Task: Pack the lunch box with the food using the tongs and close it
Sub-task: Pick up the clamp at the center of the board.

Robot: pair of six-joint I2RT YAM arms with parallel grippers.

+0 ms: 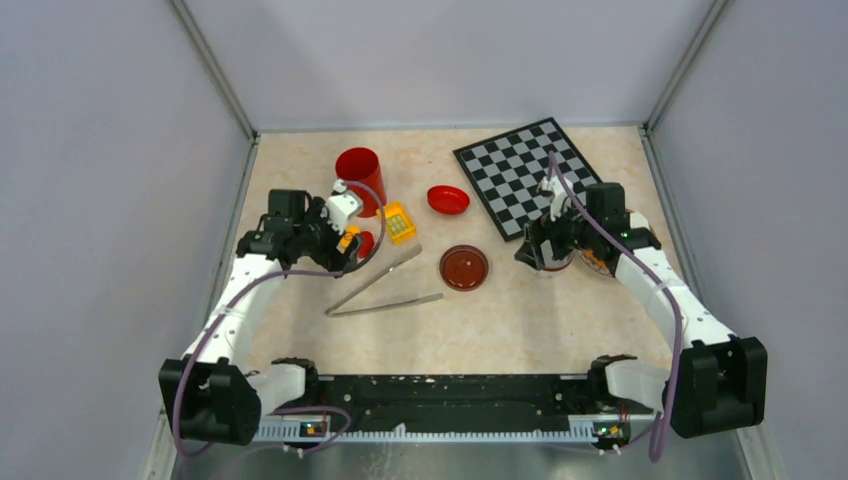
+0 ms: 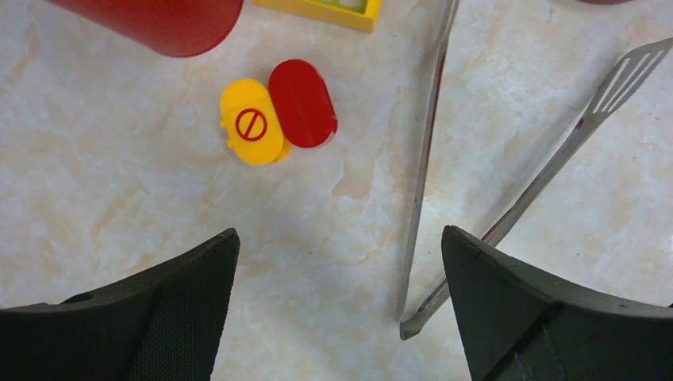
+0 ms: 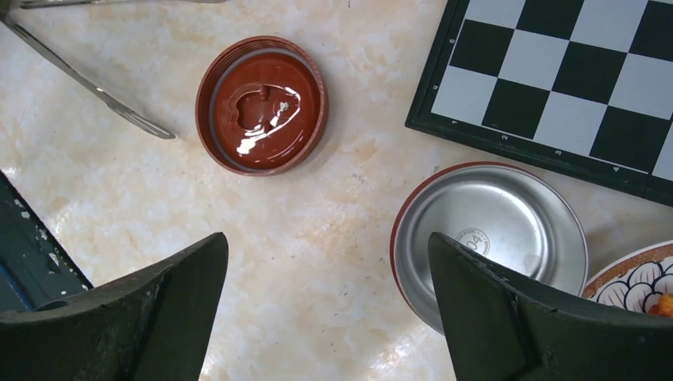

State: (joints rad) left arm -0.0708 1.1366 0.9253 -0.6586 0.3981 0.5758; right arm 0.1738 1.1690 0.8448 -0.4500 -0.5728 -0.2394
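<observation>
The left gripper grabs the silver tongs by one arm next, away from their joined end (image 1: 331,312) (image 2: 413,324), so the joined end stays free for the right gripper to take.
The silver tongs (image 1: 385,285) lie flat on the table, arms spread. Their joined end (image 2: 413,316) sits just inside the right finger of my open left gripper (image 2: 340,232), which hovers above it holding nothing. The lunch box (image 3: 492,222), a shallow steel pot with a reddish rim, stands empty, partly under the right finger of my open right gripper (image 3: 327,238). Its red-brown lid (image 3: 262,105) lies inside-up to the left (image 1: 464,267). An orange piece of food (image 3: 665,303) shows on the patterned plate (image 3: 631,274) at the view's edge.
A chessboard (image 1: 525,175) lies at the back right, beside the lunch box. A red cup (image 1: 360,170), a red bowl (image 1: 448,199), a yellow block (image 1: 399,222) and small yellow and red toy blocks (image 2: 274,115) sit near my left gripper (image 1: 338,248). Grey walls enclose the table.
</observation>
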